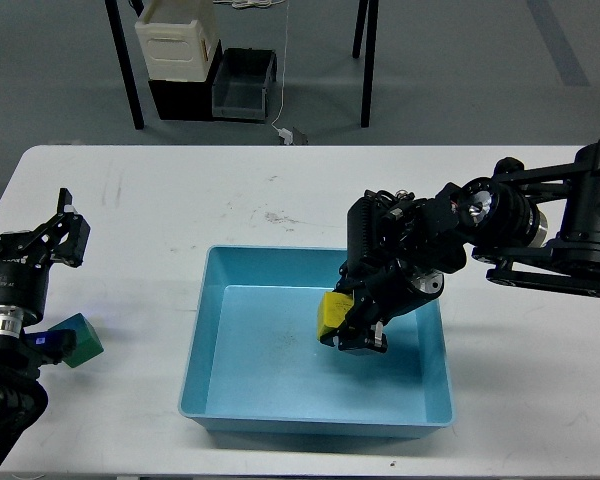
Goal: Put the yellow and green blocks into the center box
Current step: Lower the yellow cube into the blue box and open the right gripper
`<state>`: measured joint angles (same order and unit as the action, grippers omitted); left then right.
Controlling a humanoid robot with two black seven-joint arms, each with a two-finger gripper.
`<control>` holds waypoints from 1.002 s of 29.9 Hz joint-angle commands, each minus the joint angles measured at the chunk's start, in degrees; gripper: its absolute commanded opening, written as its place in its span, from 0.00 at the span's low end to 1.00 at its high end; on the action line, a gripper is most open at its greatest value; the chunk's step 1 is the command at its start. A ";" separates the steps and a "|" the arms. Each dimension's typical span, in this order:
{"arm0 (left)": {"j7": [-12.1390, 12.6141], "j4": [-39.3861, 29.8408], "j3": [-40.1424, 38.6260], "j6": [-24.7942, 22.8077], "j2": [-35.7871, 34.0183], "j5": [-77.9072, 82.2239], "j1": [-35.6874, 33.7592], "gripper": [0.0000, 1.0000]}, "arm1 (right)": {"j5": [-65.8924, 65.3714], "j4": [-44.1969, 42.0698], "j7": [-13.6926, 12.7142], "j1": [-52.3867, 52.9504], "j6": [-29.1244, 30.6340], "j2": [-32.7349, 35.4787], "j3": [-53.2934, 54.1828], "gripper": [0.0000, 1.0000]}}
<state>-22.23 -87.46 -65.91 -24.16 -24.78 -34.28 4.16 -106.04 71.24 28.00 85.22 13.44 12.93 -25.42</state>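
Note:
I should next grab the green block (80, 338) by its opposite sides with my left gripper, to put it into the center box.
A yellow block (331, 313) is held in my right gripper (348, 322), low inside the blue center box (208, 350), right of its middle. The gripper is shut on the block; I cannot tell whether the block touches the box floor. A green block (80, 338) lies on the white table at the far left, just below my left gripper (28, 243). The left gripper is open and empty, its fingers spread above the block.
The white table (280, 190) extends around the box. Beyond its far edge stand a cream box (176, 38), a black bin (242, 85) and table legs on the grey floor.

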 commanded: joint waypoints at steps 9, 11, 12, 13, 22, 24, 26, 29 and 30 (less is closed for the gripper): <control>0.79 0.01 -3.08 0.42 -0.35 -0.26 -0.12 1.00 | 1.28 -2.86 0.00 -1.99 -0.43 -0.89 -1.74 0.88; 0.79 0.01 -3.17 0.51 -0.36 -0.43 -0.21 1.00 | 2.24 -3.13 0.00 -2.78 -0.61 -0.89 -1.56 0.94; 0.79 0.01 -3.17 0.43 -0.44 -0.52 -0.21 1.00 | 3.11 -3.21 0.00 -2.96 -0.70 -0.89 -1.56 0.96; 0.79 0.01 -3.17 0.43 -0.44 -0.52 -0.38 1.00 | 4.08 -3.21 0.00 -2.96 -0.70 -0.89 -1.56 0.96; 0.35 0.01 -3.87 -0.19 -2.90 -0.17 -0.47 1.00 | 6.28 -3.13 0.00 -2.70 -0.96 0.16 3.43 0.96; 0.00 0.01 -4.22 -0.37 -3.52 0.53 -0.65 1.00 | 7.77 -3.13 0.00 -2.26 -0.96 1.30 5.20 0.96; -0.18 0.09 -5.45 0.51 -4.22 3.33 -1.17 1.00 | 9.18 -3.13 0.00 -1.90 -1.05 2.18 7.13 0.96; -1.84 0.97 -6.68 6.02 -4.92 11.14 -2.58 1.00 | 10.76 -3.04 0.00 -1.99 -1.14 3.32 12.39 0.96; -2.37 1.67 -6.77 7.88 -5.36 13.61 -3.37 1.00 | 11.55 -2.95 0.00 -2.17 -1.14 3.76 14.41 0.96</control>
<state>-23.15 -87.08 -71.91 -21.51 -29.28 -27.58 2.49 -96.22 68.14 28.00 83.21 12.36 15.52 -15.91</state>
